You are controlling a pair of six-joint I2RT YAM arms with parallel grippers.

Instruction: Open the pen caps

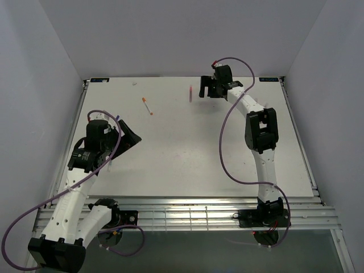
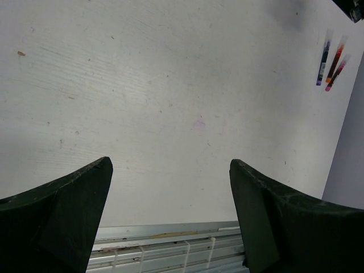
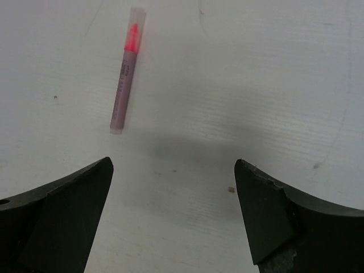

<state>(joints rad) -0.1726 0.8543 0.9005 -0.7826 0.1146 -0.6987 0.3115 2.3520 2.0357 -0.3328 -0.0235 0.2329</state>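
Note:
The robot's right gripper will hold the pen by the purplish body's end (image 3: 119,118), away from the translucent cap (image 3: 135,25), so the cap stays free for the left gripper to open.
A short pen (image 3: 126,74) with a purplish barrel and a pink tip under a pale translucent cap (image 3: 135,25) lies on the white table, ahead and left of my open right gripper (image 3: 173,163). In the top view this pen (image 1: 190,94) lies just left of the right gripper (image 1: 206,88) at the far edge. A whitish pen with orange ends (image 1: 148,106) lies left of it. Three pens lie side by side, blue (image 2: 323,62), red (image 2: 335,57) and pink (image 2: 337,73), far right of my open left gripper (image 2: 170,164), which holds nothing.
The table's near metal rails (image 2: 170,244) run in front of the left gripper's fingers (image 2: 68,216), which are over the white tabletop. Lilac walls (image 1: 34,85) close in the table on the left, the back and the right. The left gripper (image 1: 128,136) hangs over the table's left part.

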